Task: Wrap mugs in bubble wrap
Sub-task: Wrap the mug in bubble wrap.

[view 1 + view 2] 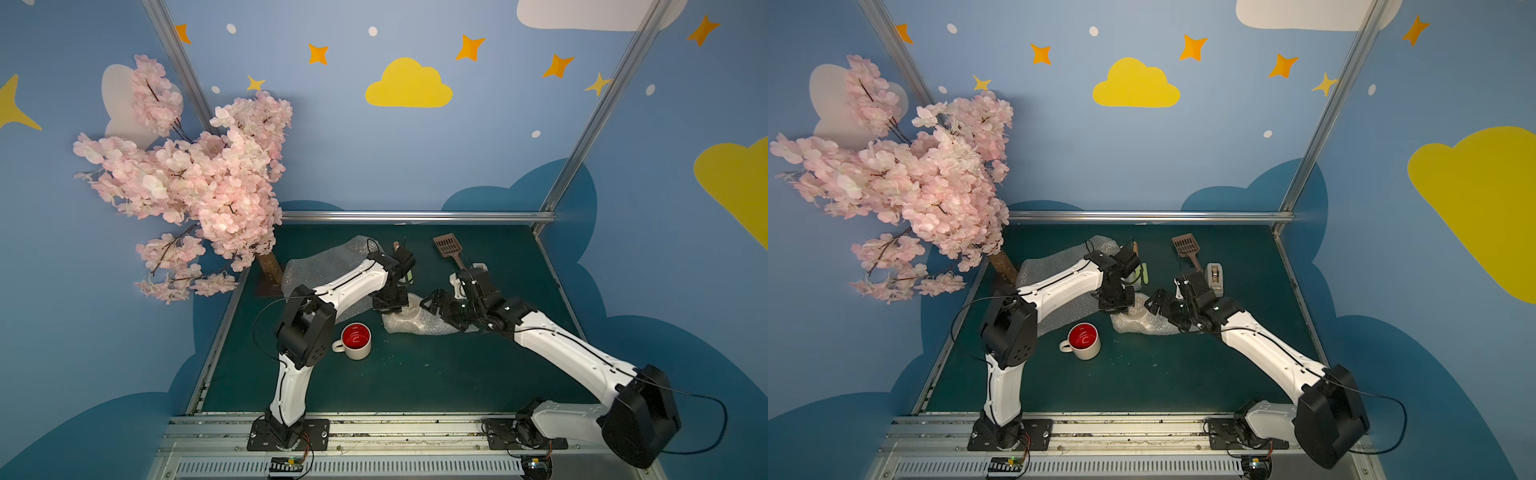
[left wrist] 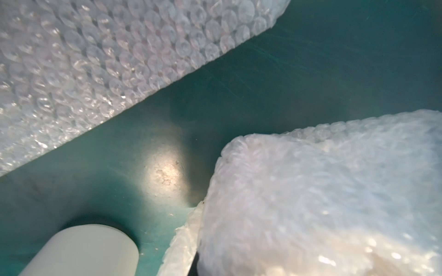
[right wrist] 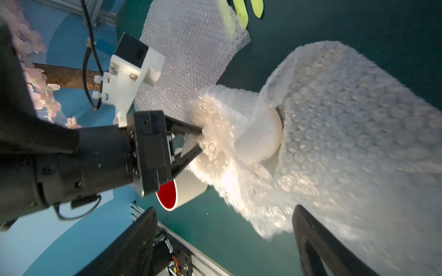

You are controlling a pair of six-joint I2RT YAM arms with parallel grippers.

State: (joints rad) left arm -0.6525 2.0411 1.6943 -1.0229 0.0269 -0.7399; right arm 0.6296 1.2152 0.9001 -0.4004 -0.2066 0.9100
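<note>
My right gripper grabs the bubble wrap's loose edge next, away from my left gripper's fold, to wrap that edge over the mug.
A cream mug (image 3: 260, 138) lies on its side, half covered by a crumpled bubble wrap sheet (image 1: 415, 323) (image 3: 346, 119) at the mat's centre. My left gripper (image 1: 390, 306) (image 3: 202, 140) points down with its fingers pinched shut on a fold of that wrap over the mug's end. In the left wrist view the wrap (image 2: 323, 191) hides the jaws. My right gripper (image 1: 432, 301) (image 3: 222, 229) is open just right of the bundle, holding nothing. The red-inside mug (image 1: 356, 340) (image 1: 1084, 340) (image 3: 177, 193) stands upright in front. A second bubble wrap sheet (image 1: 324, 266) (image 2: 95, 71) lies flat under the left arm.
A brown slotted scoop (image 1: 448, 247) lies at the back centre, with a tape dispenser (image 1: 1214, 276) beside the right wrist. Yellow-green strips (image 1: 1144, 274) lie behind the left gripper. The pink blossom tree (image 1: 187, 178) stands at the back left corner of the green mat (image 1: 415, 374).
</note>
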